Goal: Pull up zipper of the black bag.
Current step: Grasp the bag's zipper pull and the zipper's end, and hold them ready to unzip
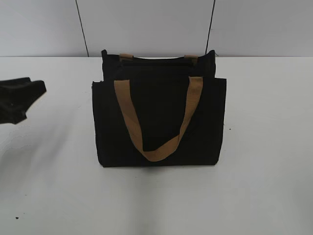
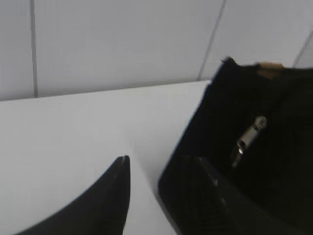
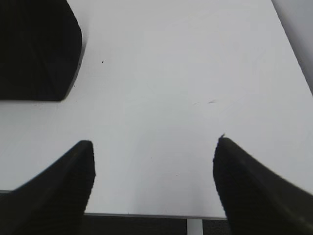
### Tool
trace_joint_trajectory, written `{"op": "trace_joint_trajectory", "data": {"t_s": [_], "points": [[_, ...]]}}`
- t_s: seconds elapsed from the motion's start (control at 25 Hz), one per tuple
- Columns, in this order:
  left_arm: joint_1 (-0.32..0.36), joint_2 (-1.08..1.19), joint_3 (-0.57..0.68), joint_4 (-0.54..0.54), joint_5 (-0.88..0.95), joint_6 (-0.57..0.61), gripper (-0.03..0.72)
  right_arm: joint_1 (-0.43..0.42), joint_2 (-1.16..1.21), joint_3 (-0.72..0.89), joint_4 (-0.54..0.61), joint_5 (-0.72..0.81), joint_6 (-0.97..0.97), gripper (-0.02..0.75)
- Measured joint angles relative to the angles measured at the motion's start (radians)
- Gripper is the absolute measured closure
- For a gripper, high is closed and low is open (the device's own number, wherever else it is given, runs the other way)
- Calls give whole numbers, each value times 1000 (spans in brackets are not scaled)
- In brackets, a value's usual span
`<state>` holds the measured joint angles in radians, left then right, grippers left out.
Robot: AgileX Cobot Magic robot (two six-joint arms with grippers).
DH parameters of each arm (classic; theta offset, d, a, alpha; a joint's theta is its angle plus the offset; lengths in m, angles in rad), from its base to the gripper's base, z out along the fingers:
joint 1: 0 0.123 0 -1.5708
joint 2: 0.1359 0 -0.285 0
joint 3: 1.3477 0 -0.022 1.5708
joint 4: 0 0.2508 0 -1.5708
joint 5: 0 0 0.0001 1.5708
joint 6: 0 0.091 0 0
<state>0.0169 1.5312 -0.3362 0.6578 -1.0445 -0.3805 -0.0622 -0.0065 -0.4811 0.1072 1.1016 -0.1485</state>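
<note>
I next need to grab the black bag by the zipper's end [image 1: 100, 86], hanging at its left side, with my left gripper, to steady the bag for pulling up the zipper.
The black bag [image 1: 159, 122] stands upright in the middle of the white table, with a tan handle [image 1: 156, 117] hanging down its front. In the left wrist view the bag's end [image 2: 264, 147] fills the right side. The zipper's silver pull tab [image 2: 249, 137] hangs there on the black fabric. My left gripper [image 2: 159, 164] is open and empty, a short way left of the bag, with the tab beyond its right finger. It shows at the left edge of the exterior view [image 1: 29, 98]. My right gripper [image 3: 152, 142] is open and empty over bare table, right of the bag's corner [image 3: 34, 49].
The white table [image 1: 264, 171] surrounds the bag. A grey panelled wall [image 1: 146, 24] stands behind it. The table's near edge [image 3: 146, 214] shows just below my right gripper. The right gripper is out of the exterior view.
</note>
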Motion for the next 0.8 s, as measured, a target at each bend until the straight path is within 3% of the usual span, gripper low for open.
{"op": "trace_joint_trajectory", "data": {"t_s": [0.16,0.48,0.8], "points": [[0,135,-19,126,-76,8,359,0,0,0,0,0,0,160],[0,323,-186,345,-103,34,360,0,0,0,0,0,0,160],[-3,472,-312,452,-134,45,359,0,0,0,0,0,0,160]]}}
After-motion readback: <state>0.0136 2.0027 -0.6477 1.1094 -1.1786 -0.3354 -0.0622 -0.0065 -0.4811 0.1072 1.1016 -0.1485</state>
